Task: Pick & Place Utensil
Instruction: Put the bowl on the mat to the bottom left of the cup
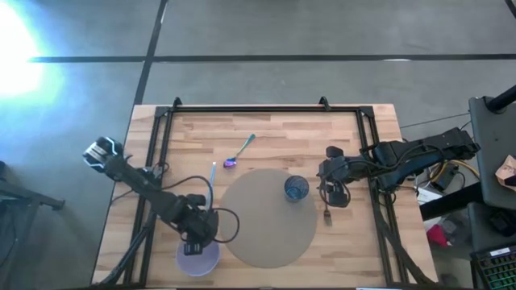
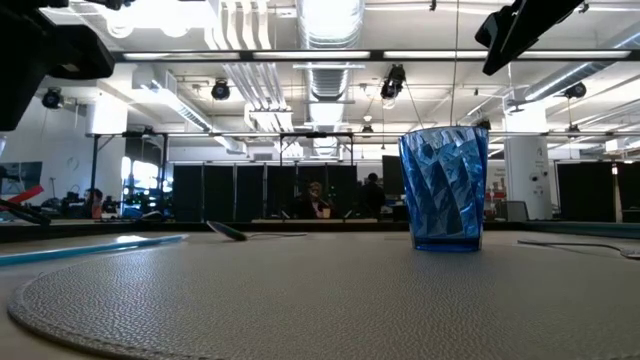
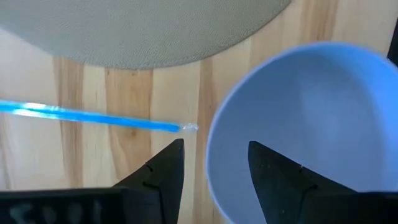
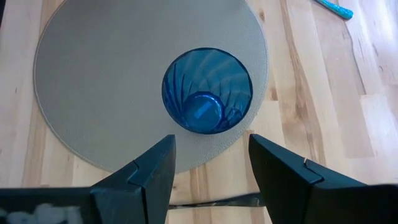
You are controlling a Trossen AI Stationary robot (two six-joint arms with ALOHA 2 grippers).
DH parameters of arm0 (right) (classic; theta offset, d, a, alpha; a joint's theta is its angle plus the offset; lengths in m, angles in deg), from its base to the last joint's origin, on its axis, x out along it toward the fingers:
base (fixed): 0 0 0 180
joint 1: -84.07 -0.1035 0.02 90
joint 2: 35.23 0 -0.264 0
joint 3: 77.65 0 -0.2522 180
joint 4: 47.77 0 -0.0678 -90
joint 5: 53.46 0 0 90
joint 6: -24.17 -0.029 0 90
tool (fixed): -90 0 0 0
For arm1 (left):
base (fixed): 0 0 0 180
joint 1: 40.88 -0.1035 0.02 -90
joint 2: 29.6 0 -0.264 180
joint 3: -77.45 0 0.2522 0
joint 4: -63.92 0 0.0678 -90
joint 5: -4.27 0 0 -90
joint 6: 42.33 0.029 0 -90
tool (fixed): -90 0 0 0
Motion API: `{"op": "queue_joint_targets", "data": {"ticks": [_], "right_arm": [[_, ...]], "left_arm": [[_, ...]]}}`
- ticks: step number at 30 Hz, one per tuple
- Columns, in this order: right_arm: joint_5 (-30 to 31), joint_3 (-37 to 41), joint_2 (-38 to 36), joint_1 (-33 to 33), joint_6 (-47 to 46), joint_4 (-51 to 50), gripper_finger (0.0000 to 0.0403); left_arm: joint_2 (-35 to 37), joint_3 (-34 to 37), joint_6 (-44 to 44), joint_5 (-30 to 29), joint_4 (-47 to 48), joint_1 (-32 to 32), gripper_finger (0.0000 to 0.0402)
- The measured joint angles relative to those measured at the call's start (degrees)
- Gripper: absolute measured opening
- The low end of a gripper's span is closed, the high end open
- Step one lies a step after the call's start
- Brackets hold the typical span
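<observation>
The lavender bowl's rim (image 3: 209, 167) is below both fingers, so my left gripper must lower before closing.
A purple spoon with a teal handle (image 1: 239, 153) lies flat on the wood at the far side of the round grey mat (image 1: 266, 242). A thin blue stick (image 1: 213, 173) lies near it. A blue ribbed cup (image 1: 296, 188) stands upright on the mat. My left gripper (image 1: 197, 238) is open over a pale lavender bowl (image 1: 197, 259). In the left wrist view the bowl's rim (image 3: 211, 168) runs between the fingers, and I cannot tell if they touch it. My right gripper (image 1: 331, 193) is open just right of the cup (image 4: 207, 90). A thin dark utensil (image 4: 211, 200) lies below its fingers.
A black frame (image 1: 242, 109) runs along the table's far edge and down both sides. The low view shows the cup (image 2: 445, 185) upright, with the spoon (image 2: 240, 232) and the blue stick (image 2: 90, 248) lying flat beyond the mat (image 2: 300, 290). Bare wood shows at the far right.
</observation>
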Motion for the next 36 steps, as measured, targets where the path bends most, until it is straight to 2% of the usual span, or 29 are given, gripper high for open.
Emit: {"op": "queue_joint_targets", "data": {"ticks": [10,21,26,33,36], "right_arm": [[-0.02,0.0,0.01,0.01,-0.9,0.07,0.0201],[-0.02,0.02,0.01,0.01,-1.04,0.15,0.0201],[-0.02,0.01,0.01,0.01,-0.83,0.13,0.0201],[-0.02,0.02,0.01,0.01,-0.37,0.13,0.0201],[-0.02,0.02,0.01,0.0,-0.37,0.13,0.0201]], "left_arm": [[-3.65,0.74,2.91,0.0,-1.61,0.0,0.0169],[-3.66,4.3,2.76,0.2,-3.93,0.0,0.0165],[-3.65,4.59,2.69,0.2,-4.34,0.0,0.0122],[-3.61,4.59,4.56,0.4,-4.43,0.0,0.0015],[-3.48,4.57,5.02,0.6,-4.63,0.0,0.0009]]}}
